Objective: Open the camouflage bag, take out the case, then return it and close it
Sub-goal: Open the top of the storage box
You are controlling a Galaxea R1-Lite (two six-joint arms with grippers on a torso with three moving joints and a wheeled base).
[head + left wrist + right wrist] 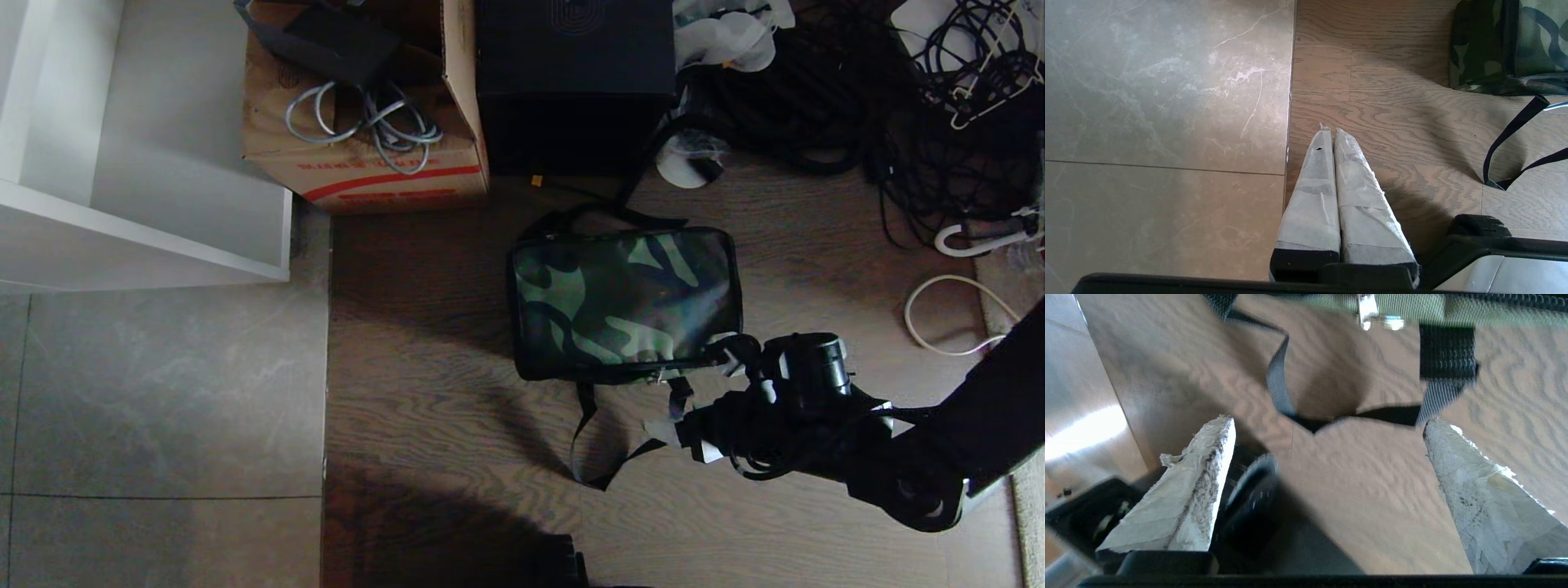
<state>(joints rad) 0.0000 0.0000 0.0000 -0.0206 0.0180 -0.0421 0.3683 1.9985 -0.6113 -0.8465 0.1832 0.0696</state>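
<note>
The silver zipper pull (659, 377) is beyond both fingers, which straddle wooden floor; my right gripper must move toward it before closing.
The camouflage bag (624, 302) lies flat and zipped shut on the wooden floor, and its corner also shows in the left wrist view (1506, 45). Its black strap handle (592, 441) trails on the floor on the near side. My right gripper (690, 392) is open by the bag's near right corner. In the right wrist view (1327, 422) its taped fingers (1208, 469) stand wide apart over bare floor, with the strap (1280, 384) and a silver zipper pull (1372, 314) just beyond the tips. My left gripper (1329, 130) is shut and empty, parked over the floor seam. The case is out of view.
Behind the bag stand a brown cardboard box (359, 147) holding grey cables and a tall plain black box (575, 82). Tangled black and white cables (898, 106) crowd the far right. A white shelf unit (147, 163) stands at the left over grey tiles.
</note>
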